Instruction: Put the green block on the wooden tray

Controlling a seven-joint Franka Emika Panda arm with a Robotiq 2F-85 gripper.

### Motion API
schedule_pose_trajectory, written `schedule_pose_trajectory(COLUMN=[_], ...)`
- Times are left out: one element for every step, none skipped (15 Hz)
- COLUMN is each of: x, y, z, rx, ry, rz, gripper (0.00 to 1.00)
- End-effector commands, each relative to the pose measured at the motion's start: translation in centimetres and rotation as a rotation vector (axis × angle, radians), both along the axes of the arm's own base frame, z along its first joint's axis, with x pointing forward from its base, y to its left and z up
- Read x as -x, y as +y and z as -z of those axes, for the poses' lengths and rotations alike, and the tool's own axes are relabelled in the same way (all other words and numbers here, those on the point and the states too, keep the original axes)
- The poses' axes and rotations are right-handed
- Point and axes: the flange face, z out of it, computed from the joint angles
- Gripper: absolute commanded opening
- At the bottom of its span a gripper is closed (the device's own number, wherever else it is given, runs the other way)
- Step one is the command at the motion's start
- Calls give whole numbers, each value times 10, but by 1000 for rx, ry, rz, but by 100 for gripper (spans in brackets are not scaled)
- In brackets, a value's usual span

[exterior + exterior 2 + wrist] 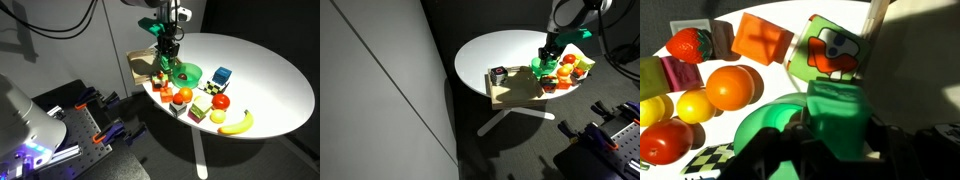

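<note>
The green block would drop short if I opened now, as the dish's rim is below, so my gripper should keep holding it and move about 5 cm outward and about 5 cm to the left first, until it's over the wooden tray [141, 70].
My gripper [835, 150] is shut on the green block [833, 112] and holds it just above the round green dish [760, 128]. In both exterior views the gripper [166, 55] [552, 56] hangs over that dish [184, 72] [542, 69]. The wooden tray [141, 70] [515, 92] is flat, light tan and low-rimmed. It lies on the white round table right beside the dish, a short way from the gripper. The block itself is hard to make out in the exterior views.
Toy food crowds the table edge by the dish: oranges [730, 85], a strawberry [688, 43], a tomato [665, 140], an orange block [762, 38], a banana [237, 122]. A blue toy [221, 76] stands behind the dish. A small dark toy [499, 73] sits in the tray.
</note>
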Motion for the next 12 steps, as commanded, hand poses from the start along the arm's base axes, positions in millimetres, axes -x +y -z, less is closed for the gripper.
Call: schedule_pose_trajectory(x=[-20,-23,-26,-30,-33,-36,-38,-41,-43,-45,-46,-46], y=[15,20,25,30,34,39,43,48,51,55,58,60], z=[6,10,12,15,18,20,23,25,28,30,33,37], rx=[26,30,33,39,43,50,54,56,57,54,51,49], ry=[-4,-4,-6,-9,-14,-22,-28,-42,-51,-65,-71,-76], rz=[5,2,-1,-4,-9,-14,-18,-24,-29,-33,-36,-40], gripper=[26,26,26,26,26,26,26,26,26,26,26,26])
